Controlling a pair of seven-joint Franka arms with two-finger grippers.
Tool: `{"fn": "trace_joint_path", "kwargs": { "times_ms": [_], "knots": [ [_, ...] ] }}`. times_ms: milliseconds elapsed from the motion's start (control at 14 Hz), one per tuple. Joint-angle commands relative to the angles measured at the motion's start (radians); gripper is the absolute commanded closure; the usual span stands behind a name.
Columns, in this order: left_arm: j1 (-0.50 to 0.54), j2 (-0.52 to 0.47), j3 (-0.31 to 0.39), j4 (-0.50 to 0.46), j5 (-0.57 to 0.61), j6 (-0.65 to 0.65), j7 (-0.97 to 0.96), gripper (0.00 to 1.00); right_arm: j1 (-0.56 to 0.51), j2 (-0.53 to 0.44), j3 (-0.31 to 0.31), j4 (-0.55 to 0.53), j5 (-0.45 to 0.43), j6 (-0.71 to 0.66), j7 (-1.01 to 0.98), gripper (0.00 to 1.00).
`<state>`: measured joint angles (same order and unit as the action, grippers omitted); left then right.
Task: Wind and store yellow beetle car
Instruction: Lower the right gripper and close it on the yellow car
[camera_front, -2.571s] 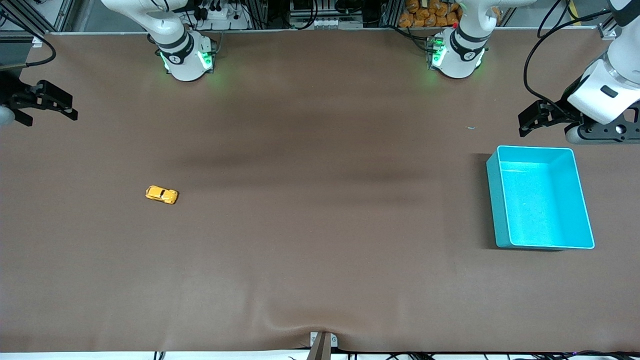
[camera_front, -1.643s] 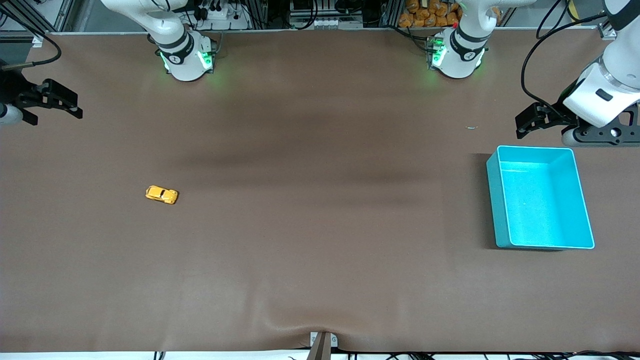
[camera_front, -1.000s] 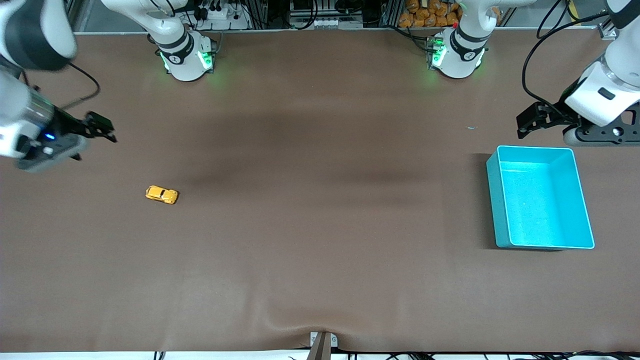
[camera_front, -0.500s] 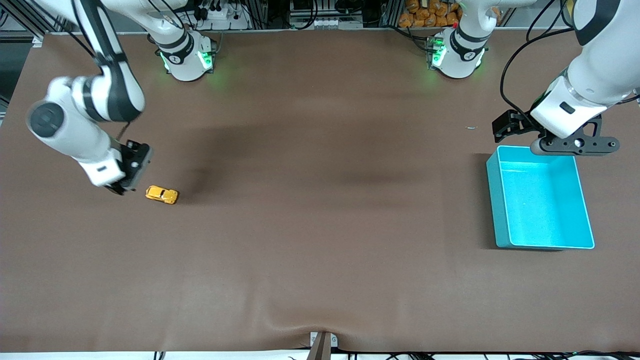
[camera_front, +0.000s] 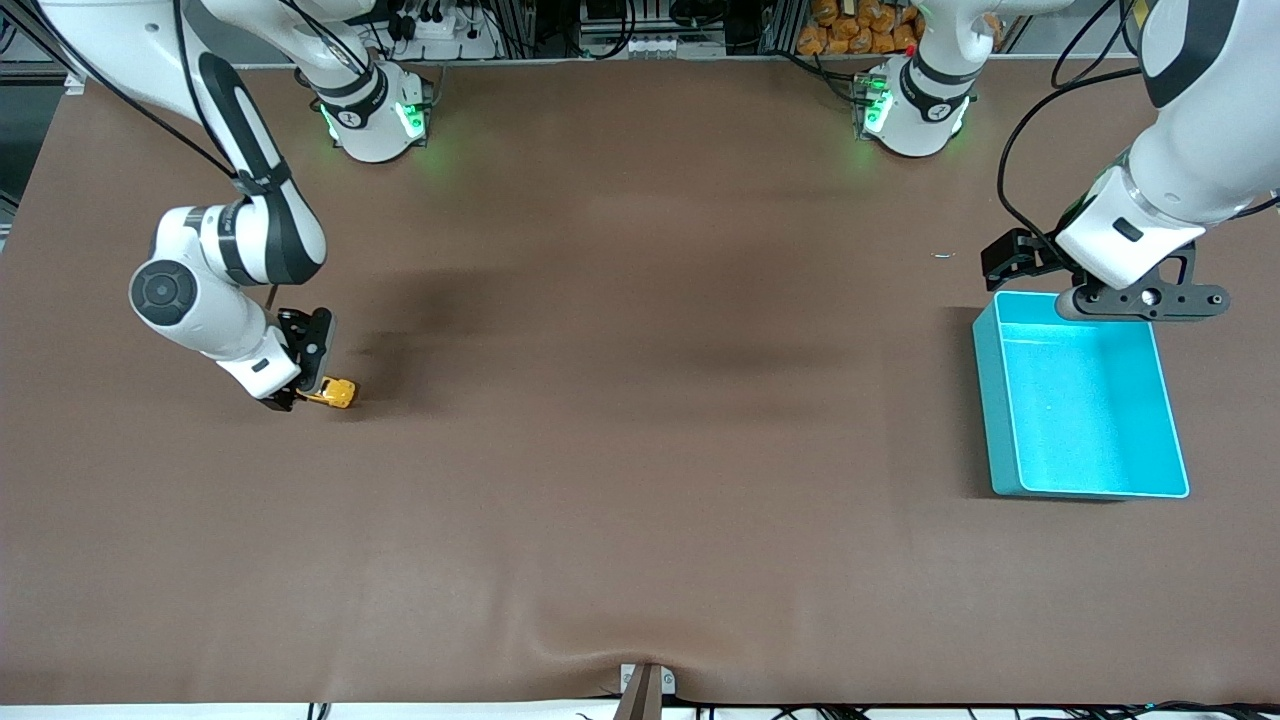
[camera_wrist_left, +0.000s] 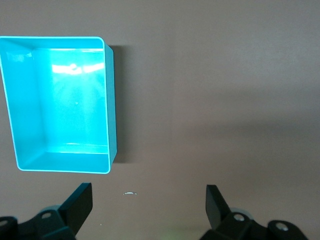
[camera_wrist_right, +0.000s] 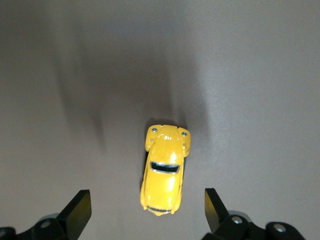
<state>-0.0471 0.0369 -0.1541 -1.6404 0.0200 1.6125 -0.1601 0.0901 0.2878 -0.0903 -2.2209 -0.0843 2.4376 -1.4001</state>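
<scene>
My right gripper must lower before closing on the yellow car; its fingers are wide above the car's rear, with the table showing between them.
The yellow beetle car (camera_front: 338, 392) (camera_wrist_right: 164, 170) stands on the brown table toward the right arm's end. My right gripper (camera_front: 300, 372) (camera_wrist_right: 146, 215) hangs low over it, open. One end of the car lies between the fingers (camera_wrist_right: 77, 212), and neither finger touches it. The turquoise bin (camera_front: 985, 400) (camera_wrist_left: 111, 100) sits empty toward the left arm's end. My left gripper (camera_front: 1002, 262) (camera_wrist_left: 147, 207) is open with nothing in it. It is over the table beside the bin's corner that lies farther from the front camera.
A small pale speck (camera_front: 943, 255) (camera_wrist_left: 130, 193) lies on the table near the left gripper. The two arm bases (camera_front: 375, 115) (camera_front: 915, 110) stand along the table's edge farthest from the front camera. A metal bracket (camera_front: 645, 685) sits at the nearest edge.
My right arm has swung in from the table's end and come down over the car. My left gripper has shifted toward the bin's corner. The car and the bin have not moved.
</scene>
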Motion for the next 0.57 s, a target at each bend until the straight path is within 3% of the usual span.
{"fn": "trace_joint_path", "kwargs": {
  "times_ms": [0,214,500],
  "knots": [
    [-0.002,0.005,-0.005,0.01,0.015,-0.003,-0.021,0.0,-0.001,0.034,-0.005,0.02,-0.026,0.015,-0.011,0.02],
    [0.0,0.006,-0.007,0.01,0.015,-0.003,-0.019,0.0,-0.007,0.065,-0.009,0.015,-0.025,0.06,-0.005,0.03],
    [0.001,0.011,-0.007,0.01,0.015,-0.003,-0.019,0.0,-0.009,0.094,-0.013,0.012,-0.025,0.075,0.001,0.16]
  ]
}}
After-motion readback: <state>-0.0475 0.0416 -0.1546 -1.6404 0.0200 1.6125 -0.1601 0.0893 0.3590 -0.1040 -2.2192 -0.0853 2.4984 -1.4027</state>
